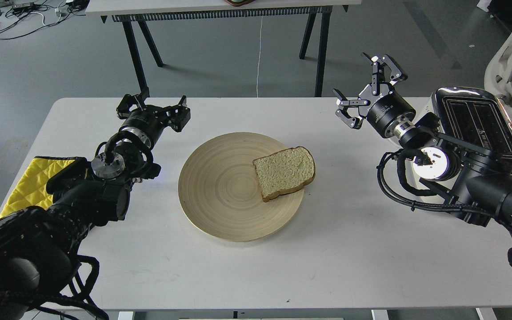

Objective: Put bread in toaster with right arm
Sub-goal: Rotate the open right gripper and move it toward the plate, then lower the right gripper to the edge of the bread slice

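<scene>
My right gripper grabs the slice of bread by its rounded crust edge (308, 166) next, to put it into the toaster's slot.
The bread (285, 172) is a pale tan slice with a brown crust, lying flat on the right side of a round wooden plate (220, 195) in the middle of the white table. The cream-white toaster (478, 122) with a chrome rim and black slotted top stands at the table's right edge, partly hidden by my right arm. My right gripper (365, 91) is open and empty, raised above the table's far edge, up and to the right of the bread and left of the toaster. My left gripper (154, 109) is open and empty, left of the plate.
A yellow quilted cloth (31, 182) lies at the table's left edge under my left arm. A second table's black legs (136, 49) stand beyond the far edge. A white chair (511, 49) is behind the toaster.
</scene>
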Available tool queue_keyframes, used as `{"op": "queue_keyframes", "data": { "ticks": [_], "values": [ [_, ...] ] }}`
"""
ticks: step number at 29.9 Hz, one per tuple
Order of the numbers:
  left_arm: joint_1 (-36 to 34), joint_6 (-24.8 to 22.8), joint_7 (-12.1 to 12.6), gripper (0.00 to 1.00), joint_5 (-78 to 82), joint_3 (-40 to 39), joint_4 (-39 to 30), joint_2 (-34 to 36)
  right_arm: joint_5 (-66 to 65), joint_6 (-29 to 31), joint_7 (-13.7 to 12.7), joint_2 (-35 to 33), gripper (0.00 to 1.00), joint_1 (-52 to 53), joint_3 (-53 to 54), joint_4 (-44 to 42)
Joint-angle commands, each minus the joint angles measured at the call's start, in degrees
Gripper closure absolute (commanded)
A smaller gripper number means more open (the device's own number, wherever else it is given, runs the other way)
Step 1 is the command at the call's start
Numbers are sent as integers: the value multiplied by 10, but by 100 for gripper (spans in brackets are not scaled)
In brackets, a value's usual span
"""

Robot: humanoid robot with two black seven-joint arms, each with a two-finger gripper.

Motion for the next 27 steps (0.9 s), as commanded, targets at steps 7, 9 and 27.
{"op": "queue_keyframes", "data": {
  "ticks": [7, 9, 27],
  "values": [
    [0, 0, 0, 0, 0, 0, 0, 0, -53, 0, 0, 3, 1, 33, -1, 3],
    [1, 0, 0, 0, 0, 0, 0, 0, -75, 0, 0, 4, 1, 39, -1, 9],
    [0, 0, 0, 0, 0, 0, 0, 0, -335, -413, -14, -32, 1, 81, -103, 213]
  ]
}}
